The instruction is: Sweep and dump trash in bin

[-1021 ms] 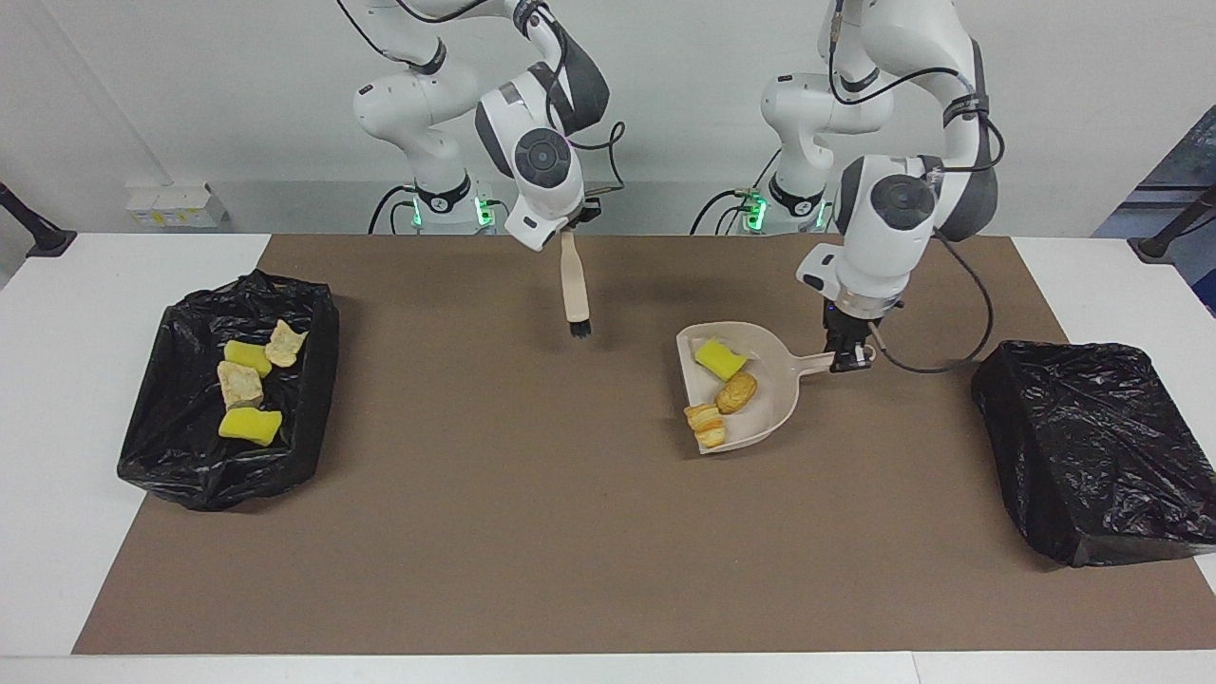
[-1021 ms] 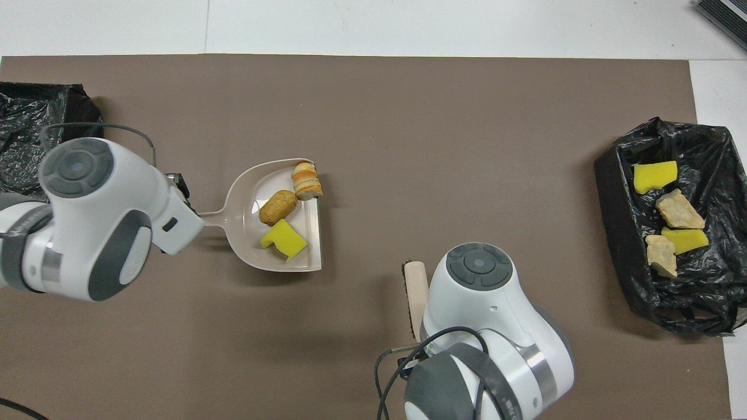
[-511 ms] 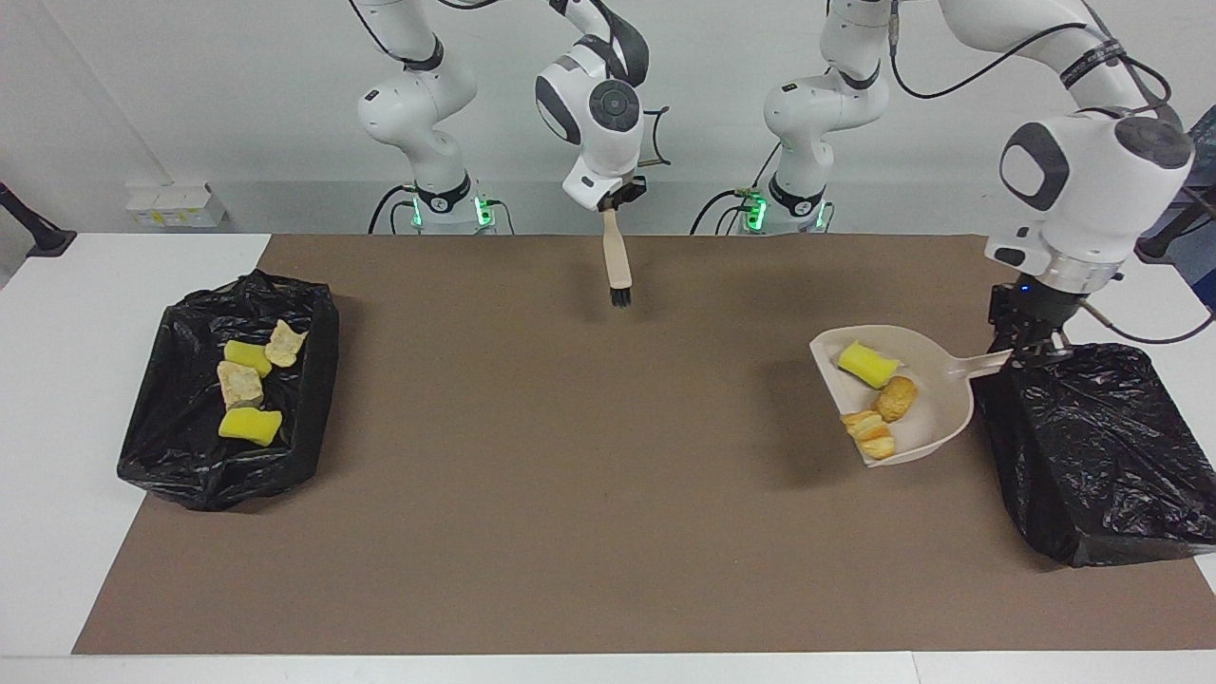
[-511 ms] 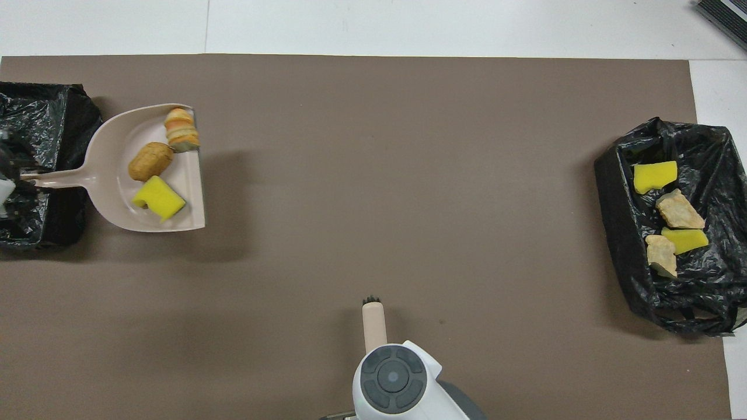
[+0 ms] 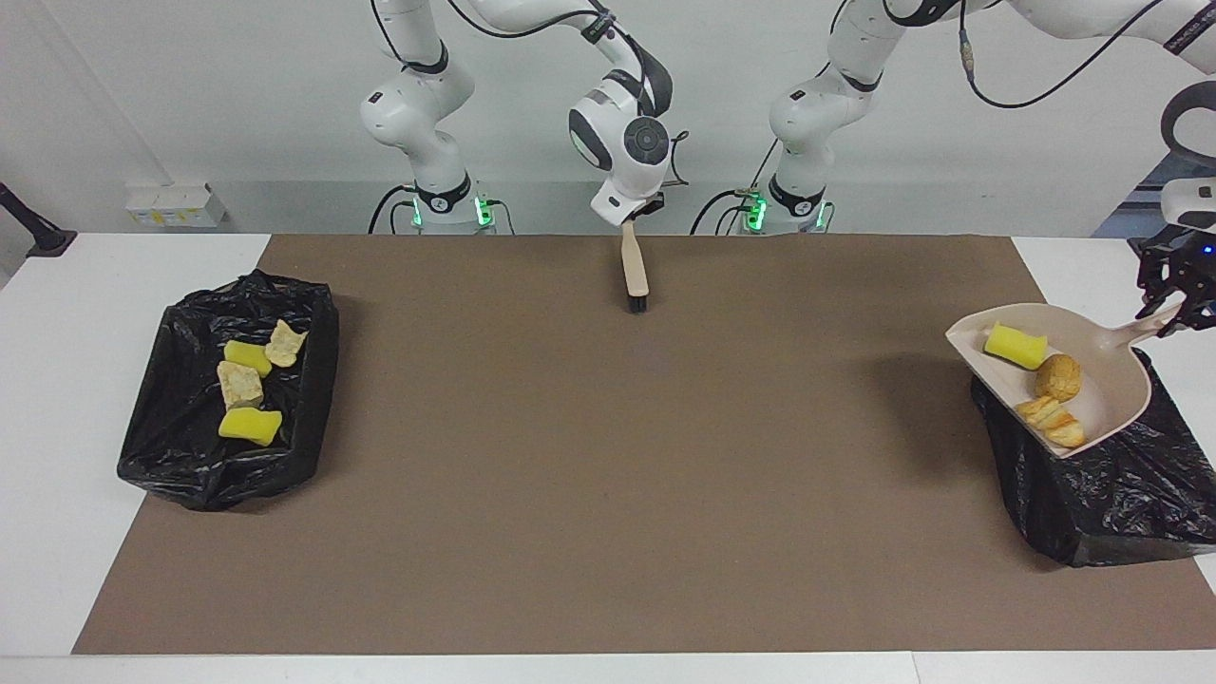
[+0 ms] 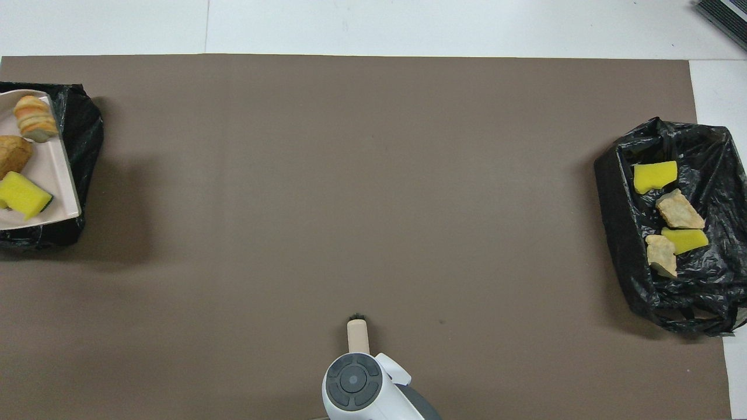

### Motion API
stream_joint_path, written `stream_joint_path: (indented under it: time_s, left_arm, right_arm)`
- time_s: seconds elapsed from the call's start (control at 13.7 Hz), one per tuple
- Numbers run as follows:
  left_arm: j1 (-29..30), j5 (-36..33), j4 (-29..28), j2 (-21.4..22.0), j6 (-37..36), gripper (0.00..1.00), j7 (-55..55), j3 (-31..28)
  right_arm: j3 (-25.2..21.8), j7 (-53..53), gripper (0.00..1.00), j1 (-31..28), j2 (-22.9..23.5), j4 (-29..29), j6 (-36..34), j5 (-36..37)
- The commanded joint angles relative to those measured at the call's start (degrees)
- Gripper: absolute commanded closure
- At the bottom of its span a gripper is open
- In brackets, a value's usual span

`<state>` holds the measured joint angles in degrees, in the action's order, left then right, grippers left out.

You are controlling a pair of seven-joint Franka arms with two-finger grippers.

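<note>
The beige brush is low over the brown mat, so it is time for my right gripper to open now and release the brush.
My left gripper (image 5: 1170, 309) is shut on the handle of the beige dustpan (image 5: 1107, 370), which hangs over the black bin (image 5: 1111, 494) at the left arm's end of the table. The pan carries three pieces of trash: a yellow sponge wedge (image 5: 1015, 345), a brown bread chunk (image 5: 1057, 377) and a striped bread piece (image 5: 1053, 421). From overhead, part of the dustpan (image 6: 55, 169) shows over that bin (image 6: 87, 128), with the sponge (image 6: 22, 195) in it. My right gripper (image 5: 629, 223) is shut on a beige brush (image 5: 634, 275) that hangs bristles down over the mat near the robots.
A second black-lined bin (image 5: 180, 456) sits at the right arm's end of the table and holds several yellow and tan pieces (image 5: 249, 425). A brown mat (image 5: 570, 475) covers the table between the two bins.
The left gripper has carried the loaded dustpan from mid-mat toward the left arm's end, up over the bin. The right arm has drawn the brush back toward the robots.
</note>
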<state>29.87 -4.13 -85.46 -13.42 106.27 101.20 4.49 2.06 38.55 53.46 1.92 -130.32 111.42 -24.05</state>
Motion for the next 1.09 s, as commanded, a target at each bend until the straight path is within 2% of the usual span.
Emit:
stream_joint_path:
  time_s: [0.0, 0.07, 0.15, 0.36, 0.51, 0.66, 0.73, 0.95, 1.02]
  left_arm:
    - [2.21, 0.01, 7.04, -3.44, -0.81, 1.00, 3.89, 0.96]
    - [2.04, -2.35, 9.76, -4.93, -0.28, 1.00, 4.43, 1.05]
    - [2.04, -4.55, 11.18, -6.69, 0.95, 1.00, 4.53, 1.05]
    - [2.30, -8.86, 12.95, -10.38, 8.14, 1.00, 5.40, 0.52]
    - [2.30, -13.25, 17.32, -15.99, 12.54, 1.00, 6.11, 0.35]
    - [1.25, -21.13, 21.90, -19.61, 15.36, 1.00, 8.29, 0.79]
    - [0.38, -24.83, 21.92, -19.71, 17.03, 1.00, 9.35, 0.79]
    - [0.37, -28.29, 21.83, -19.28, 19.06, 1.00, 11.73, 0.79]
    - [0.19, -31.52, 21.74, -18.93, 18.98, 1.00, 11.73, 0.87]
  right_arm:
    - [-0.04, 1.27, 1.00, -0.11, -0.78, -0.29, 0.46, -1.09]
    - [-0.04, 1.18, 0.88, -0.11, -0.69, -0.29, 0.20, -1.00]
    - [-0.04, 0.66, 0.01, -0.11, -0.61, -0.12, 0.11, -1.00]
    - [-0.12, 0.91, 0.00, -0.72, 0.79, 2.77, -2.60, -0.82]
    - [-0.30, 1.01, 0.00, -3.43, 1.77, 6.46, -6.29, -0.65]
    - [-0.39, 0.48, 0.00, -7.39, 0.72, 8.66, -8.23, -0.47]
    - [-0.39, 0.30, 0.00, -9.58, -0.07, 9.72, -8.76, -0.30]
    - [-0.48, -1.09, 0.00, -15.74, -0.17, 13.85, -11.13, 0.49]
    - [-0.56, -3.54, 0.00, -17.67, -0.16, 15.17, -12.36, 1.89]
